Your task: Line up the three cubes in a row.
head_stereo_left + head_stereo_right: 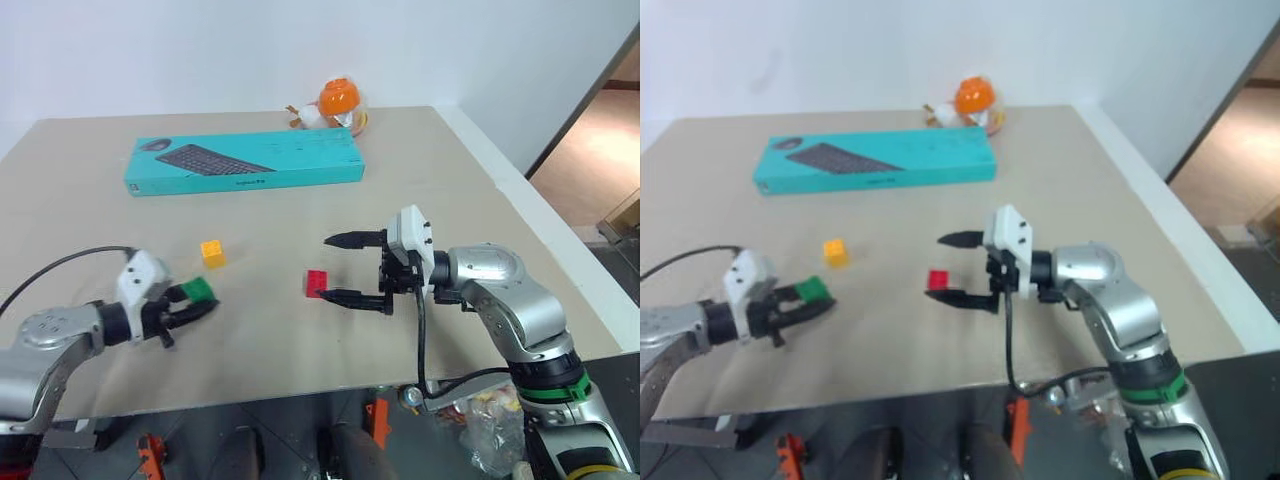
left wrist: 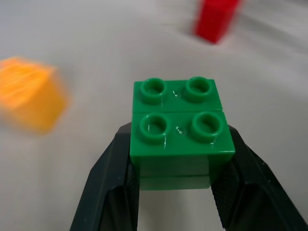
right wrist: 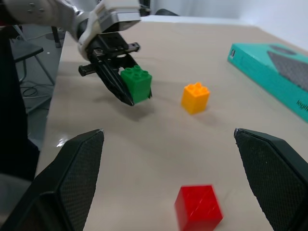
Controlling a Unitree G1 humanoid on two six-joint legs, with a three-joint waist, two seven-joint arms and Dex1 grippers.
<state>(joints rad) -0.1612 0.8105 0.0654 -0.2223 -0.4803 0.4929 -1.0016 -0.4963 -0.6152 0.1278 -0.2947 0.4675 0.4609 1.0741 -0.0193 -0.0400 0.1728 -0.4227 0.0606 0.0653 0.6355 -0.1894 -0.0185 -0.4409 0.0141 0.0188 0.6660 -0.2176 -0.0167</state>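
Observation:
The green cube still hangs well short of the red cube's side, so my left gripper needs to move it toward that side before opening.
My left gripper is shut on the green cube, which it holds a little above the table at the near left; its studs show clearly between the black fingers in the left wrist view. The yellow-orange cube sits on the table just beyond and to the right of it. The red cube rests near the table's middle. My right gripper stands wide open beside the red cube, pointing left, with nothing between its fingers; one finger reaches just in front of the cube.
A long teal keyboard box lies across the far half of the tan table. A round orange toy sits at the far edge behind it. The table's right edge drops off to the floor.

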